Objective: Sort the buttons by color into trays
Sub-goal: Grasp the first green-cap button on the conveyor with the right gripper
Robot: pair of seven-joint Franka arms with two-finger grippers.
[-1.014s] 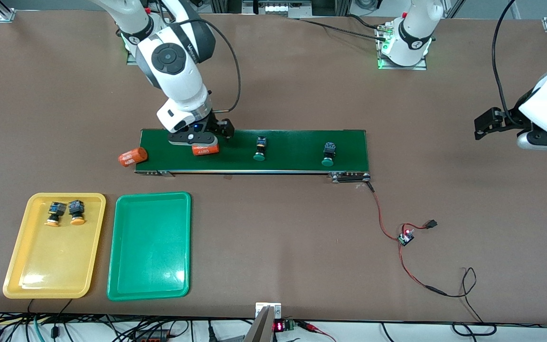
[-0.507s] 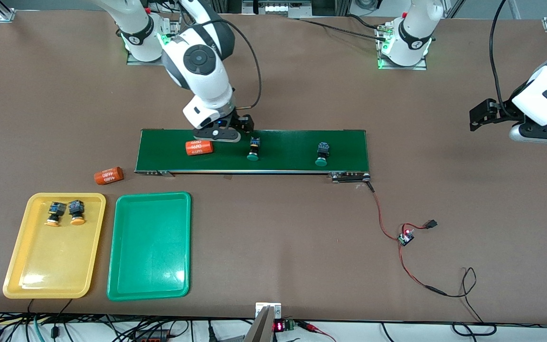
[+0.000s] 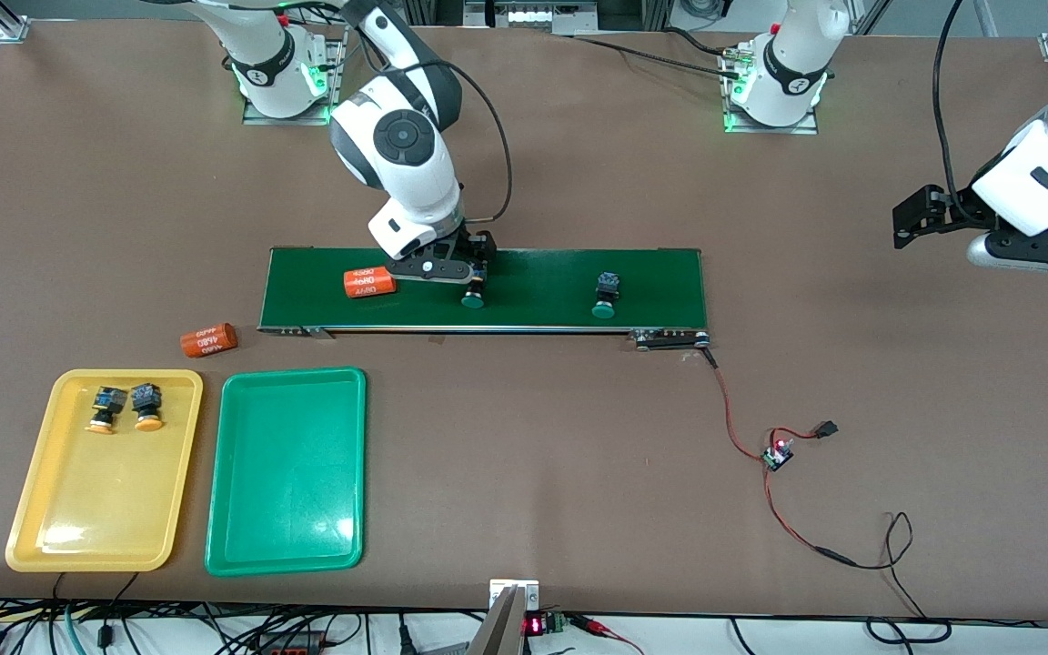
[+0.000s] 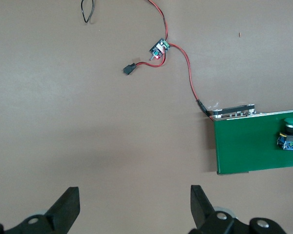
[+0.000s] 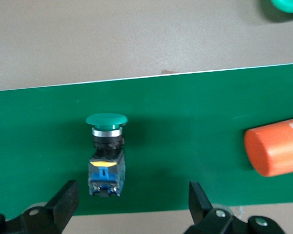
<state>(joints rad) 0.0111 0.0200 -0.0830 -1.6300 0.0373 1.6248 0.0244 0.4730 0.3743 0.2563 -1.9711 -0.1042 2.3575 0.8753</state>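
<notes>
The green-capped button's body (image 3: 478,280) is still below the fingers of my right gripper, so they would miss it if they closed now. My right gripper needs to go lower before it closes.
One green-capped button (image 3: 473,296) (image 5: 106,156) lies on its side on the dark-green conveyor belt (image 3: 542,282). My right gripper (image 3: 438,270) (image 5: 132,195) hangs open just above it, fingers spread wide and holding nothing. A second green-capped button (image 3: 605,298) (image 4: 289,134) lies on the belt toward the left arm's end. Two orange-capped buttons (image 3: 104,408) (image 3: 146,407) sit in the yellow tray (image 3: 33,491). Nothing lies in the green tray (image 3: 287,473) beside it. My left gripper (image 3: 1024,257) (image 4: 135,195) waits open over bare table past the belt's end.
An orange "4680" cylinder (image 3: 369,282) (image 5: 276,151) lies on the belt beside my right gripper. Another such cylinder (image 3: 208,339) rests on the table off the belt's end, near the yellow tray. A small circuit board (image 3: 776,455) with red wires lies nearer the front camera.
My right gripper moved along the belt from the orange cylinder to the green-capped button. Everything on the belt drifted toward the right arm's end. One cylinder dropped off onto the table.
</notes>
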